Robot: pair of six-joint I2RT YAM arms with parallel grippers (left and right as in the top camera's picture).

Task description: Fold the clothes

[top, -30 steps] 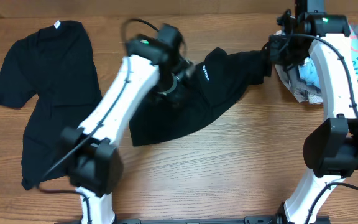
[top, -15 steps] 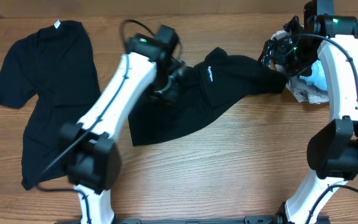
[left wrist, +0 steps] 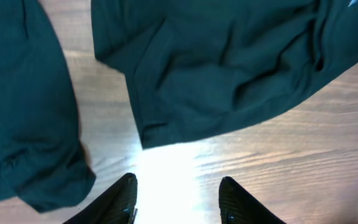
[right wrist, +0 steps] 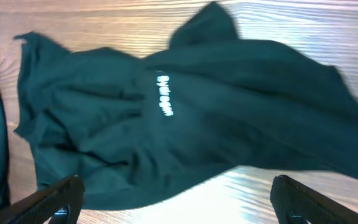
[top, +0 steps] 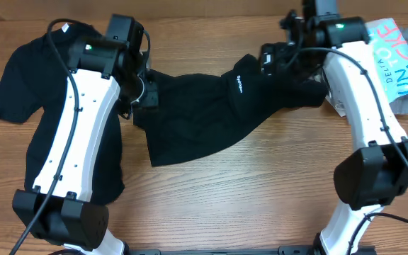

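Note:
I will next spread the crumpled black shirt flat for folding, so my left gripper will grab the crumpled black shirt's near corner (top: 154, 162) (left wrist: 148, 141) beside the second shirt.
A crumpled black shirt (top: 211, 120) with small white chest lettering (top: 237, 81) lies mid-table. It also fills the left wrist view (left wrist: 229, 68) and the right wrist view (right wrist: 197, 118). A second black shirt (top: 41, 78) with a white neck label (top: 64, 28) lies spread at the left. My left gripper (top: 144, 93) hovers over the middle shirt's left edge, and its jaws (left wrist: 178, 196) are open above bare wood. My right gripper (top: 273, 57) is above that shirt's upper right part, open wide (right wrist: 179, 199) and holding nothing.
A light-blue printed tee (top: 392, 49) lies over a grey garment (top: 404, 105) at the far right, behind the right arm. Bare wooden table (top: 261, 191) runs along the front. The left arm crosses over the left shirt.
Both grippers have let go of the lettered shirt, which now lies slack on the table. The left arm swung left, and the right gripper opened wide and shifted left.

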